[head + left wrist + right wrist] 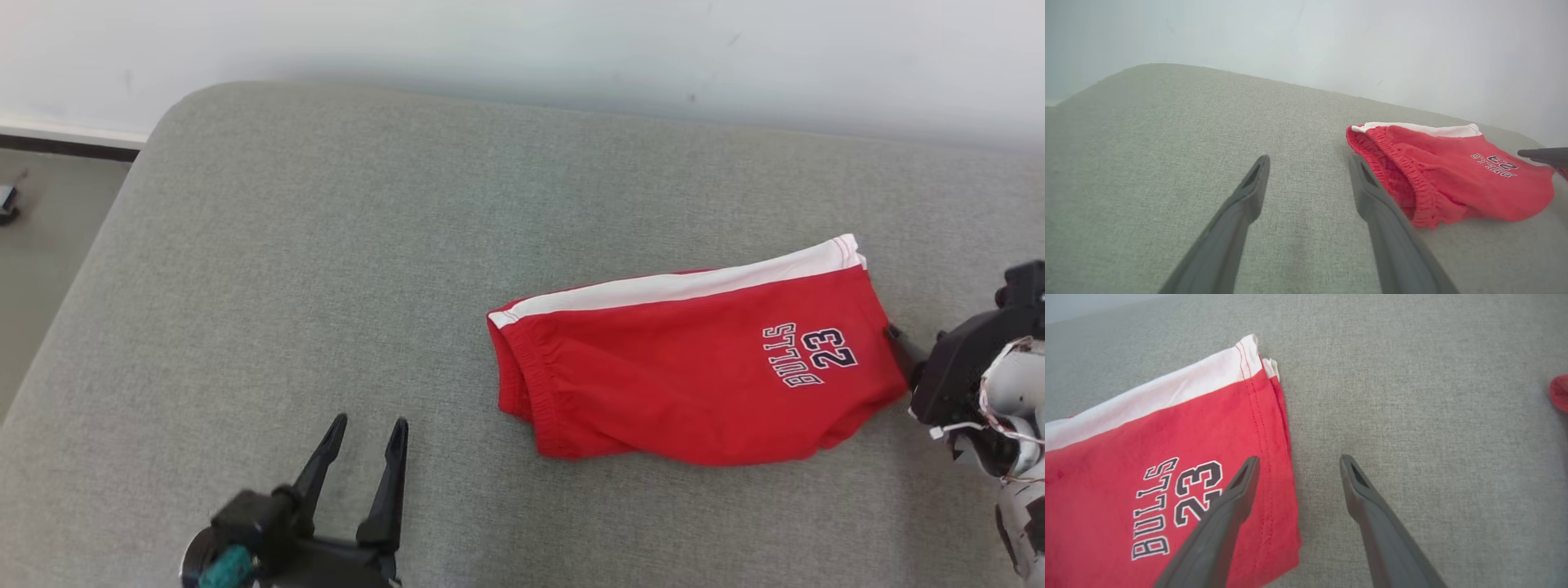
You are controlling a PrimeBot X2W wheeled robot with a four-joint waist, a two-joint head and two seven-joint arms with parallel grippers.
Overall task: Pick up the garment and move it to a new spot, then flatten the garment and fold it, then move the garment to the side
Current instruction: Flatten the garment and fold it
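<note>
I will next use my right gripper to pinch the shorts by their stitched leg hem (887,338), so I can fold them toward their elastic waistband (529,387).
The garment (694,367) is a pair of red shorts with a white side stripe and "BULLS 23" print. It lies folded and flat on the grey cushion, right of centre. My left gripper (365,429) is open and empty over bare cushion, to the left of the waistband end. In the left wrist view that gripper (1309,162) has the elastic waistband of the garment (1453,175) just right of its fingers. My right gripper (898,341) is at the hem end of the shorts. In the right wrist view it (1299,460) is open, straddling the hem of the garment (1167,469) and holding nothing.
The grey cushion (326,245) has a rounded far-left corner and drops to the floor (49,237) on the left, where a small object (6,204) lies. A white wall (571,41) runs behind. A small red shape (1560,392) shows at the right wrist view's edge.
</note>
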